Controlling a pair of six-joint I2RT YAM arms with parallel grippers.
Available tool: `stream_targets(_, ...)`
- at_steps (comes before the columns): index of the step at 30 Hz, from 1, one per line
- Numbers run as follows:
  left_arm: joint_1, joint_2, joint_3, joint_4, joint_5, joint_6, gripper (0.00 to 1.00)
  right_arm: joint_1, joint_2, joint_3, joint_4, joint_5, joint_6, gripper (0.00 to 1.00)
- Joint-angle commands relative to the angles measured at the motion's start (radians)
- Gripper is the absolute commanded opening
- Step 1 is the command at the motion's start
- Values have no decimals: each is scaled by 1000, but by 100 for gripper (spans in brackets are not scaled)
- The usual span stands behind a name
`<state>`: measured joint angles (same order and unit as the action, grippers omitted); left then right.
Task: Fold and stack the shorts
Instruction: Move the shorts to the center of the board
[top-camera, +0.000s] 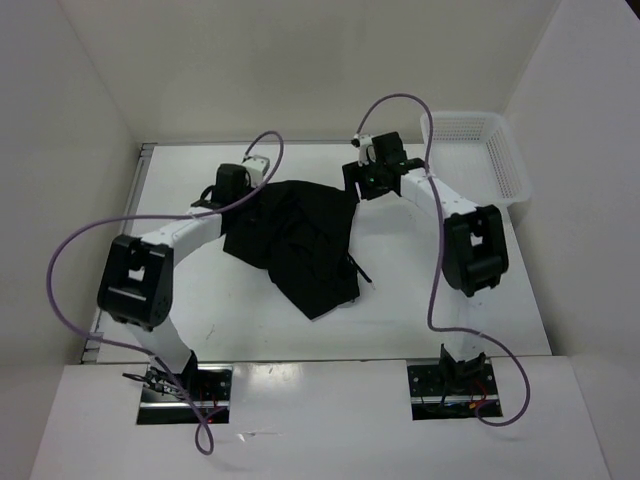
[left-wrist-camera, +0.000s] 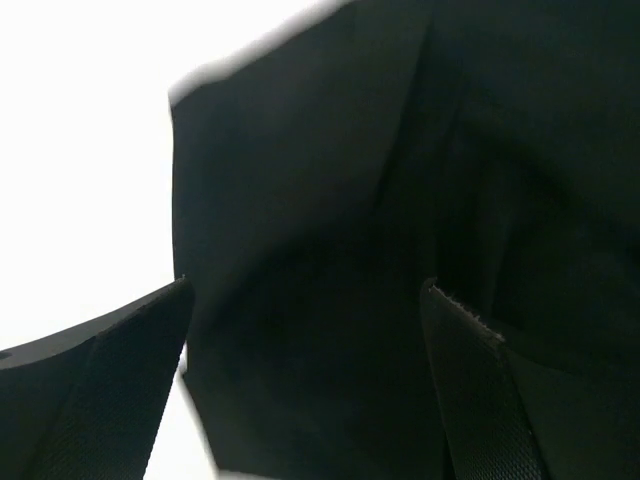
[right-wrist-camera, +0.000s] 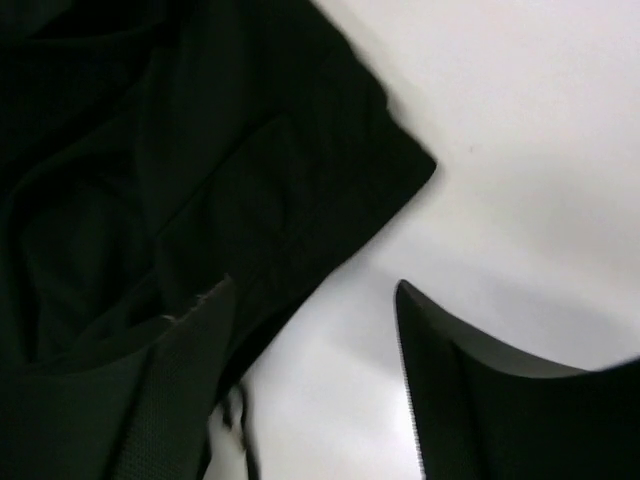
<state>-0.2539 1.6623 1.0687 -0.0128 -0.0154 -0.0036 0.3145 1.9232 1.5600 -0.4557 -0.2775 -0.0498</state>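
My right gripper grips the back corner of the black shorts (top-camera: 300, 240) on the drawstring side next, to stretch them open for folding.
The black shorts (top-camera: 300, 240) lie crumpled in the middle of the white table, one leg reaching toward the front. My left gripper (top-camera: 232, 188) is at their back left edge; in the left wrist view it (left-wrist-camera: 305, 300) is open, with the black fabric (left-wrist-camera: 340, 200) spread between and below the fingers. My right gripper (top-camera: 362, 182) is at their back right corner; in the right wrist view it (right-wrist-camera: 312, 295) is open, its left finger (right-wrist-camera: 170, 390) over the cloth edge (right-wrist-camera: 250, 180) and its right finger over bare table. A thin black drawstring (top-camera: 358, 272) trails out at the right.
A white plastic mesh basket (top-camera: 478, 152) stands at the back right corner of the table. White walls enclose the table on the left, back and right. Purple cables loop from both arms.
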Motion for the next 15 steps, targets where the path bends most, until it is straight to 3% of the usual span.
stream_targets(1, -25, 129, 131, 178, -32, 4, 100, -3, 115, 89, 77, 58, -5, 74)
stream_targets(4, -25, 258, 249, 189, -14, 4, 100, -3, 203, 149, 97, 81, 17, 83)
stream_targets(9, -45, 404, 358, 234, 17, 4, 100, -3, 313, 222, 107, 90, 28, 83)
stream_targets(13, -65, 473, 415, 224, 17, 4, 100, 6, 367, 256, 109, 92, 50, 74)
stream_targets(15, -65, 497, 415, 215, 17, 4, 100, 17, 367, 256, 109, 83, 50, 61)
